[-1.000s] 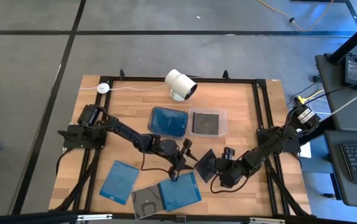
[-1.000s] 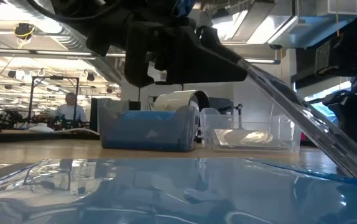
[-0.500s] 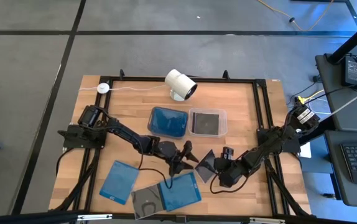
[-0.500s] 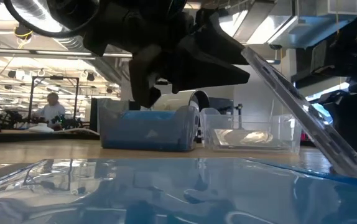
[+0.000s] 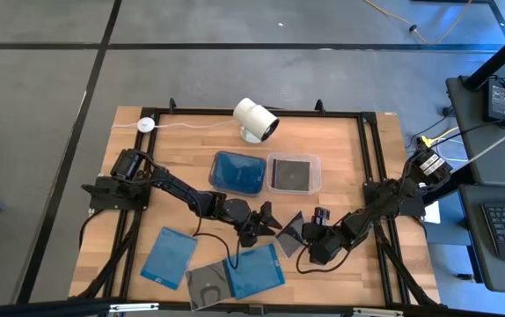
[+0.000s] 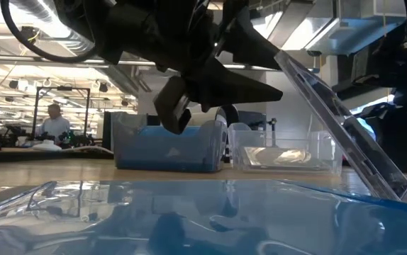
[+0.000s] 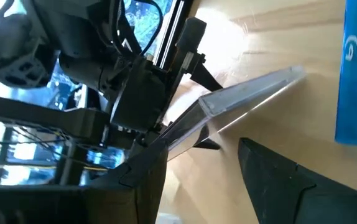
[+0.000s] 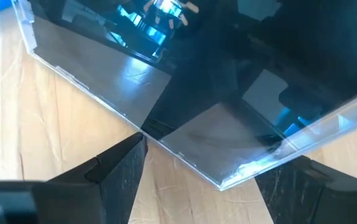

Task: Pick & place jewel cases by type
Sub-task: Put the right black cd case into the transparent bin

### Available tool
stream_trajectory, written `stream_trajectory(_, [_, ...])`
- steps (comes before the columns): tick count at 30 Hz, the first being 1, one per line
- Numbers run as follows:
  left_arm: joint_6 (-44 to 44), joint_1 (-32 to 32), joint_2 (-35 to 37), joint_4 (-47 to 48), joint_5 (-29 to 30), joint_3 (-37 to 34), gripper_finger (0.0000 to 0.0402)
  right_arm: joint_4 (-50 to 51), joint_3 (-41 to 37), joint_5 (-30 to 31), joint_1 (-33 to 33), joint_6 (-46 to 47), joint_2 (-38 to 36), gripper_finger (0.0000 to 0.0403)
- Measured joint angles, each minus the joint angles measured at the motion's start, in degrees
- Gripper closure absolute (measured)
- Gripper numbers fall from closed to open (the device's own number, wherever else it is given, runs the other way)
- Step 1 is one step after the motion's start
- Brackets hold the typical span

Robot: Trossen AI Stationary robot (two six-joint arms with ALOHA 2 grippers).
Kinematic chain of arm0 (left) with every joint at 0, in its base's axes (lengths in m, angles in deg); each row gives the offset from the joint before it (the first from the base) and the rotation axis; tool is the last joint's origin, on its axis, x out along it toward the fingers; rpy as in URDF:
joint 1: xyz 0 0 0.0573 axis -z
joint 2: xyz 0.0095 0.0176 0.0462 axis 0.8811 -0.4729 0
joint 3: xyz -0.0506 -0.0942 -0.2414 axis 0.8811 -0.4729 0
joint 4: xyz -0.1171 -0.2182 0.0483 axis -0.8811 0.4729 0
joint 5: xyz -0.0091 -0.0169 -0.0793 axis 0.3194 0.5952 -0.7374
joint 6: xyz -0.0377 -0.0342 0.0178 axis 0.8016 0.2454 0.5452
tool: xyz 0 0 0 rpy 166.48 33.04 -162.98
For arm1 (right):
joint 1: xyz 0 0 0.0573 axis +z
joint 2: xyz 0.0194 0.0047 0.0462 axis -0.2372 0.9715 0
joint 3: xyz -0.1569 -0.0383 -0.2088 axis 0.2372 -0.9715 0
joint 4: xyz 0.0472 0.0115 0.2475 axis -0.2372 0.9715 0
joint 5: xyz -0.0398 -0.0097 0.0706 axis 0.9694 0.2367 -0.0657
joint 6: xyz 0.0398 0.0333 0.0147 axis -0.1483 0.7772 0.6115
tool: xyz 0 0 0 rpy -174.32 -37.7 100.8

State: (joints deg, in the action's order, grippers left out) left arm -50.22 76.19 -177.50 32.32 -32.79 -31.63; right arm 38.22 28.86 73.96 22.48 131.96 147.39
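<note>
I need to lower my left gripper about 1 cm toward the dark jewel case, to its raised edge [image 5: 289,224], before I close on the case, because the case's edge slants ahead of both of my open fingers.
A dark jewel case [image 5: 290,231] stands steeply tilted at the table's middle, with my right gripper [image 5: 304,238] shut on it from the right. My left gripper [image 5: 263,222] is open just left of the case, fingers spread by its raised edge [image 6: 283,60]. Two blue jewel cases [image 5: 168,255] [image 5: 252,271] and a grey one [image 5: 207,286] lie flat near the front edge. Behind them stand a blue tub [image 5: 237,172] and a clear tub [image 5: 292,173] with a dark case in it. My right gripper holds the dark case between its two fingers, one on each of the two edges [image 8: 142,138] [image 8: 283,148] that meet at the corner [image 8: 223,183] nearest the wrist. The fingers slant down from the table's right. The case is tilted, its far edge raised. One finger [image 6: 260,49] of my left gripper lies right at the case's raised edge; whether it touches I cannot tell.
A white cylindrical lamp [image 5: 254,119] stands at the table's far edge behind the tubs, its cable running to a white puck [image 5: 147,124] at the far left. A black rail frame [image 5: 371,158] borders the table. Bare wood [image 5: 156,176] lies at the left and the far right.
My left gripper has rolled about its own axis while staying in place beside the dark case, still open. The case's raised edge stands a little higher and steeper than before. My right gripper has turned a little, tipping the case steeper.
</note>
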Motion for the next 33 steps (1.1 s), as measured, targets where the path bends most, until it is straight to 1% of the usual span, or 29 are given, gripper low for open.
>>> stream_trajectory(6, [-3.9,0.0,-0.1,-2.5,1.6,-0.1,0.0208,0.0,0.0,0.0,0.0,-0.1,0.0,0.0122])
stream_trajectory(15, [-9.2,0.1,-0.1,-3.7,1.4,-0.1,0.0208,0.0,0.0,0.0,0.0,-0.1,0.0,0.0122])
stream_trajectory(18, [-11.9,0.2,-0.1,-3.4,0.6,-0.1,0.0208,0.0,0.0,0.0,0.0,-0.1,0.0,0.0122])
stream_trajectory(23, [-16.7,0.3,-0.1,1.0,-2.0,-0.1,0.0210,-0.1,0.0,0.0,0.0,0.0,0.0,0.0122])
stream_trajectory(27, [-18.8,0.3,-0.1,3.8,-1.9,-0.1,0.0228,-0.1,-0.1,-0.1,0.0,0.1,0.0,0.0122])
stream_trajectory(33, [-18.8,0.3,0.0,3.5,-1.8,-0.1,0.0277,-0.2,-0.1,-0.2,0.0,0.1,0.0,0.0122])
